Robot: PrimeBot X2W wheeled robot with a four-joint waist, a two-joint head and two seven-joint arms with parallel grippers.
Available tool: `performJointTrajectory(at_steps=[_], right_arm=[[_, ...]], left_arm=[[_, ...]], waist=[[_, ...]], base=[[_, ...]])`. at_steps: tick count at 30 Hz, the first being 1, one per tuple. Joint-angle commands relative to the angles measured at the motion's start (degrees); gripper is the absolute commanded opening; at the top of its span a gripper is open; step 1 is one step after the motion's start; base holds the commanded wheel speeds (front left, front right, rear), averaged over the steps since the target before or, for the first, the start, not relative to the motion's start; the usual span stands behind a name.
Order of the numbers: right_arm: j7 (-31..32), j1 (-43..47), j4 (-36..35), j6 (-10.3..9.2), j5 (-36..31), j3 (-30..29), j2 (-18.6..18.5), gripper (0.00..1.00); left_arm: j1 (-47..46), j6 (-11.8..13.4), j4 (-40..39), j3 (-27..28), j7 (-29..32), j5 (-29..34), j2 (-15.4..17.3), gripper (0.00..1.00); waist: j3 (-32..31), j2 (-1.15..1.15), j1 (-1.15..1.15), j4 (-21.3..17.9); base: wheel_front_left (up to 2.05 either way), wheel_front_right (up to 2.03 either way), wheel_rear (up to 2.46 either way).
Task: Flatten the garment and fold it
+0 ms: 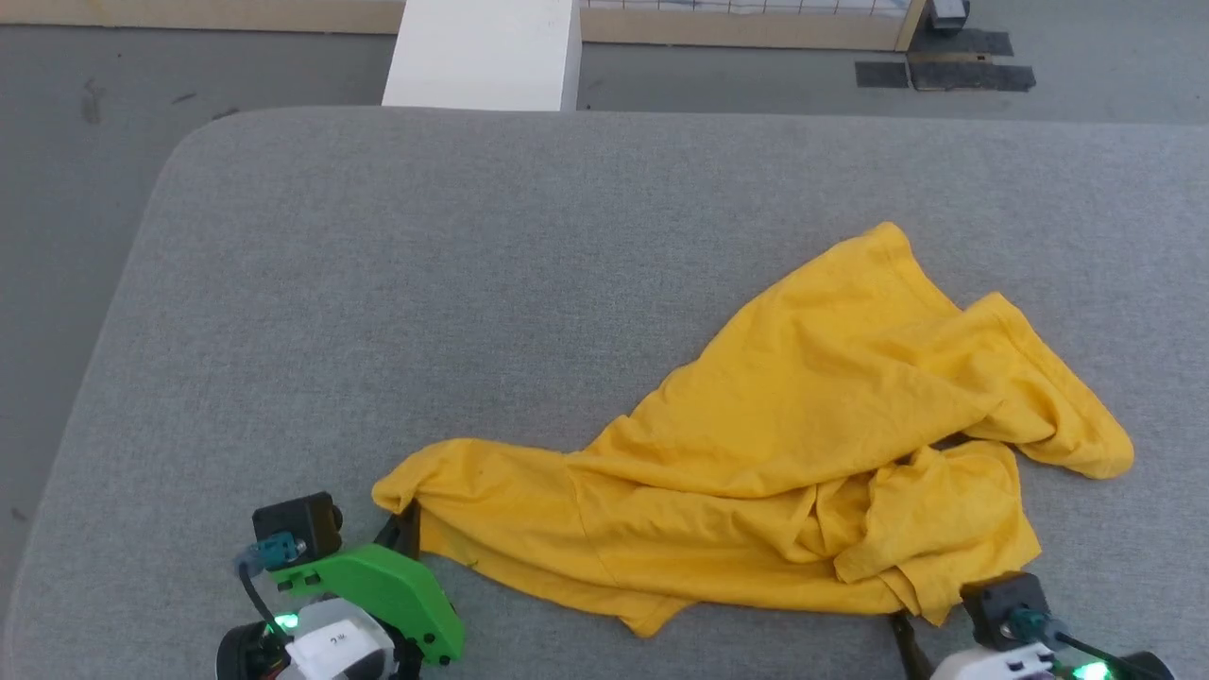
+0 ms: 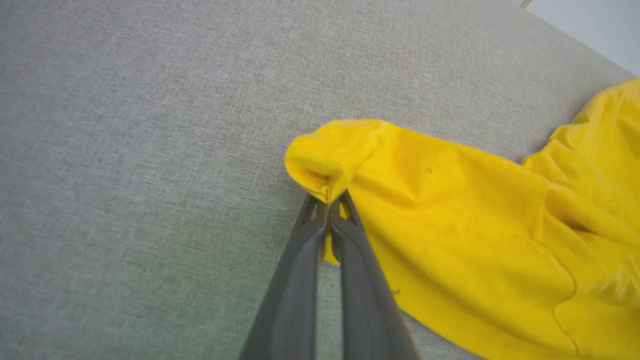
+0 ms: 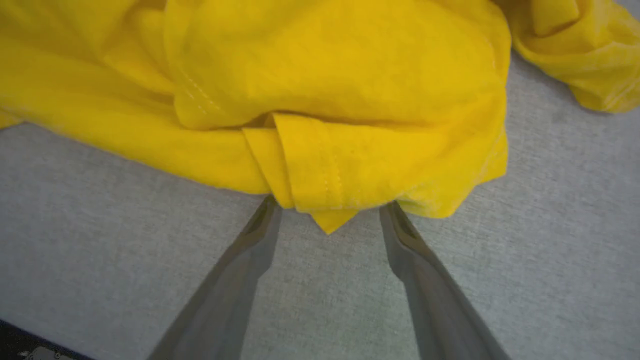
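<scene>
The right gripper should next pick up the yellow garment by its hemmed corner (image 1: 924, 601) (image 3: 318, 198), so that the garment can be spread flat for folding.
The garment (image 1: 803, 425) is bright yellow and lies crumpled on the grey padded table (image 1: 472, 283), stretching from the near left to the far right. Its print is hidden. My left gripper (image 1: 406, 529) is shut on the garment's near left corner; in the left wrist view the fingers (image 2: 328, 200) pinch a bunched fold of the yellow cloth (image 2: 475, 225). My right gripper (image 3: 330, 207) stands open at the garment's near right edge, one finger on each side of a hemmed corner (image 3: 325, 165). That gripper (image 1: 916, 625) sits at the lower right of the head view.
A white box (image 1: 482, 52) stands beyond the table's far edge, with a wooden frame (image 1: 756, 28) and dark tape patches (image 1: 945, 74) on the grey floor behind. The table's rounded far left corner (image 1: 203, 142) is in view.
</scene>
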Motion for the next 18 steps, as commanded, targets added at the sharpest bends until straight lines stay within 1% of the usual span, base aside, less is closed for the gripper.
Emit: performJointTrajectory(at_steps=[1,3,4,5,6,7,12,14,18], right_arm=[[-0.6,-1.6,1.3,-0.10,-0.6,0.3,0.2,1.00],[-0.6,-3.0,3.7,-0.10,-1.1,0.5,0.3,0.98],[-0.4,-3.7,4.8,-0.10,-1.1,0.6,0.3,0.75],[-0.5,-4.2,5.6,-0.10,-1.1,0.6,0.3,0.46],[-0.5,-4.5,6.1,-0.10,-1.0,0.5,0.4,0.10],[-0.5,-4.7,6.5,-0.10,-0.9,0.3,0.4,0.00],[-0.5,-3.4,5.4,-0.10,0.1,-1.1,0.5,0.00],[-0.1,-2.0,3.3,-0.10,1.0,-2.0,0.6,0.00],[1.5,1.5,-3.0,-0.10,3.4,-4.9,0.6,0.00]], left_arm=[[-0.9,0.1,-0.1,-0.1,-0.3,0.1,0.4,0.00],[-1.0,0.1,0.0,-0.2,-0.3,0.1,0.4,0.00],[-1.1,0.0,0.0,-0.3,-0.2,0.1,0.4,0.00],[-1.2,0.0,0.1,-0.4,-0.3,0.1,0.4,0.00],[-1.2,-0.1,0.2,-0.4,-0.3,0.0,0.3,0.00],[-1.2,-0.1,0.4,-0.5,-0.4,0.0,0.3,0.00],[-0.6,-0.2,1.2,-0.7,-0.7,-0.4,0.3,0.00],[-0.3,-0.3,1.3,-0.7,-0.8,-0.4,0.3,0.00],[0.4,0.0,0.5,-0.4,-1.2,-0.6,0.6,0.00]], waist=[[0.4,0.00,0.00,0.3],[0.6,0.00,0.00,0.5],[0.6,0.00,0.00,0.7],[0.6,0.00,0.00,0.9],[0.6,0.00,0.00,1.0],[0.4,0.00,0.00,1.1],[-1.1,0.00,0.00,1.1],[-2.0,0.00,0.00,1.1],[-3.7,0.00,0.00,0.7]], base=[[0.00,0.00,0.00],[0.00,0.00,0.00],[0.00,0.00,0.00],[0.00,0.00,0.00],[0.00,0.00,0.00],[0.00,0.00,0.00],[0.00,0.00,0.00],[0.00,0.00,0.00],[0.00,0.00,0.00]])
